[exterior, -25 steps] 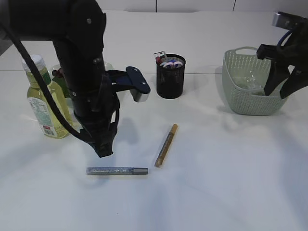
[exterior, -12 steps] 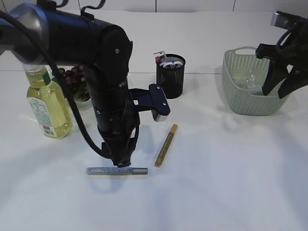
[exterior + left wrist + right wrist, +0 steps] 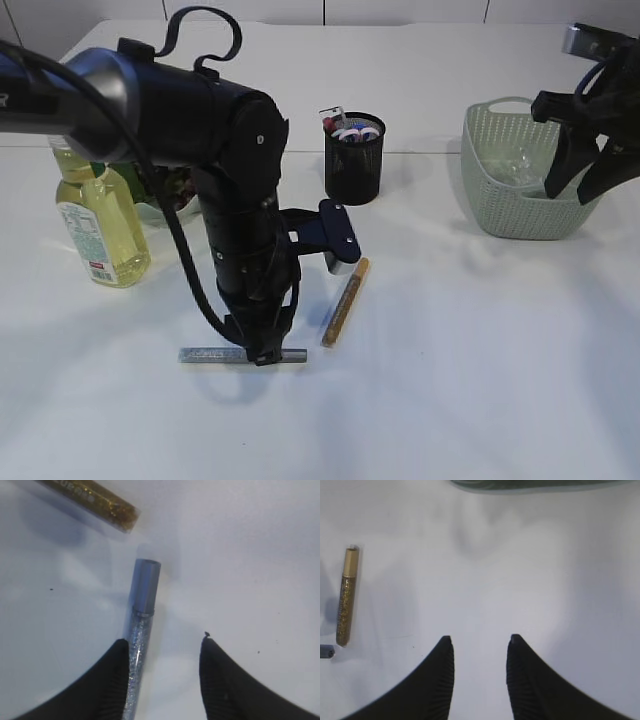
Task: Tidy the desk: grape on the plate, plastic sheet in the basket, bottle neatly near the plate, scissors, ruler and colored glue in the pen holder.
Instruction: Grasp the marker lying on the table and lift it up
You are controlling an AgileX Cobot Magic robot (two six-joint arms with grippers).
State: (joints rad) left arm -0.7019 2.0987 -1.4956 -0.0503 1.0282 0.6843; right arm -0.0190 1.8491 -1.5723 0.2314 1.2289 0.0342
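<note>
The left gripper next needs to grab the silver glitter glue tube by its glittery body [image 3: 213,354], so that it can drop the tube into the pen holder [image 3: 354,160].
A silver glitter glue tube [image 3: 215,354] lies on the white table. My left gripper [image 3: 262,354] is down over it, open, with the tube [image 3: 141,615] between the fingers against the left one [image 3: 162,645]. A gold glitter glue tube [image 3: 345,301] lies just to the right; its end shows in the left wrist view [image 3: 95,502] and it shows whole in the right wrist view [image 3: 346,596]. The black mesh pen holder [image 3: 354,160] holds scissors and a ruler. The oil bottle [image 3: 95,225] stands at the left, with grapes [image 3: 175,190] on a mostly hidden plate behind my arm. My right gripper [image 3: 585,175] is open and empty [image 3: 479,641] beside the basket.
The pale green basket [image 3: 505,195] stands at the back right with clear plastic inside [image 3: 515,165]. My left arm [image 3: 235,210] hides the plate area. The basket's rim shows at the top of the right wrist view [image 3: 540,484].
My left arm has swung right from near the bottle and come down onto the silver glue tube. The right arm has not moved.
</note>
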